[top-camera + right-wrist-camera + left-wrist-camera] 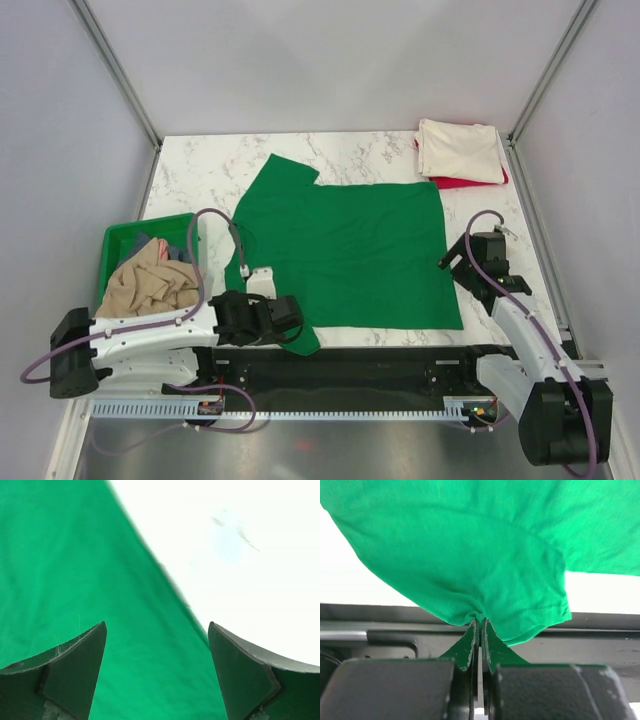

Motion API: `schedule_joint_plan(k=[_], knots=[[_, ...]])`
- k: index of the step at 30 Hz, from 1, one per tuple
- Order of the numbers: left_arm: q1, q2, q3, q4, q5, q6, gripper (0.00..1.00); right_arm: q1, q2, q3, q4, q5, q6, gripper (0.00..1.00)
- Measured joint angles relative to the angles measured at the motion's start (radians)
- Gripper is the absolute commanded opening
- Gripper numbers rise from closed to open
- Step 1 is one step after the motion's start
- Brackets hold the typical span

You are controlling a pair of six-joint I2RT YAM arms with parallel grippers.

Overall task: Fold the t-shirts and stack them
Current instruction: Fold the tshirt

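Next, my right gripper grabs the green t-shirt's hem by the t-shirt's near corner. This matches my left gripper's sleeve, to fold the t-shirt's near side over.
A bright green t-shirt (350, 250) lies spread flat on the marble table. My left gripper (296, 322) is shut on its near-left sleeve; the left wrist view shows the green cloth (485, 565) pinched between the closed fingertips (479, 622). My right gripper (447, 262) is open at the shirt's right edge; in the right wrist view its fingers straddle the green hem (150, 645). A folded cream-white t-shirt (460, 150) lies on a red t-shirt (465, 182) at the far right corner. A tan t-shirt (150, 282) sits bunched in the bin.
A rigid green plastic bin (120, 240) stands at the left table edge, with grey cloth beside the tan shirt. The black base rail (350, 360) runs along the near edge. Metal frame posts rise at both far corners.
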Motion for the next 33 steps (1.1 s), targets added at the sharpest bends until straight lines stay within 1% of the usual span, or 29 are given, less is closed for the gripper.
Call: schedule_joint_plan(k=[3, 6, 7, 8, 12, 13, 14, 16, 19, 21, 24, 26, 28, 30, 33], knots=[[0.049, -0.044, 0.000, 0.014, -0.007, 0.070, 0.02, -0.015, -0.075, -0.053, -0.066, 0.050, 0.082, 0.89], [0.101, -0.075, -0.002, 0.042, -0.007, 0.137, 0.02, -0.016, -0.147, -0.087, -0.137, 0.095, 0.158, 0.85], [0.120, -0.086, -0.005, 0.057, -0.006, 0.162, 0.02, -0.017, -0.169, -0.097, -0.159, 0.107, 0.177, 0.76], [0.137, -0.098, -0.008, 0.069, -0.004, 0.184, 0.02, -0.017, -0.190, -0.109, -0.174, 0.112, 0.185, 0.73], [0.187, -0.136, -0.027, 0.120, 0.003, 0.259, 0.02, -0.016, -0.272, -0.157, -0.230, 0.108, 0.220, 0.79], [0.195, -0.139, -0.032, 0.132, 0.006, 0.272, 0.02, -0.015, -0.268, -0.159, -0.238, 0.103, 0.225, 0.82], [0.201, -0.140, -0.035, 0.140, 0.008, 0.284, 0.02, -0.013, -0.244, -0.157, -0.239, 0.096, 0.227, 0.83], [0.210, -0.140, -0.040, 0.155, 0.017, 0.301, 0.02, -0.008, -0.170, -0.150, -0.241, 0.076, 0.223, 0.84], [0.214, -0.145, -0.046, 0.184, 0.031, 0.320, 0.02, 0.003, -0.071, -0.097, -0.241, 0.037, 0.227, 0.85], [0.217, -0.149, -0.050, 0.199, 0.034, 0.328, 0.02, 0.025, -0.057, -0.086, -0.260, 0.016, 0.232, 0.88], [0.223, -0.156, -0.054, 0.216, 0.050, 0.336, 0.02, 0.099, -0.026, -0.033, -0.355, 0.021, 0.251, 0.91], [0.225, -0.160, -0.054, 0.226, 0.056, 0.343, 0.02, 0.132, 0.011, 0.024, -0.405, 0.019, 0.258, 0.91], [0.225, -0.161, -0.054, 0.235, 0.059, 0.350, 0.02, 0.138, 0.031, 0.064, -0.435, 0.021, 0.264, 0.90], [0.227, -0.161, -0.055, 0.243, 0.067, 0.357, 0.02, 0.150, 0.032, 0.089, -0.474, 0.027, 0.273, 0.89], [0.235, -0.162, -0.063, 0.259, 0.080, 0.367, 0.02, 0.172, 0.033, 0.116, -0.540, 0.040, 0.280, 0.90]])
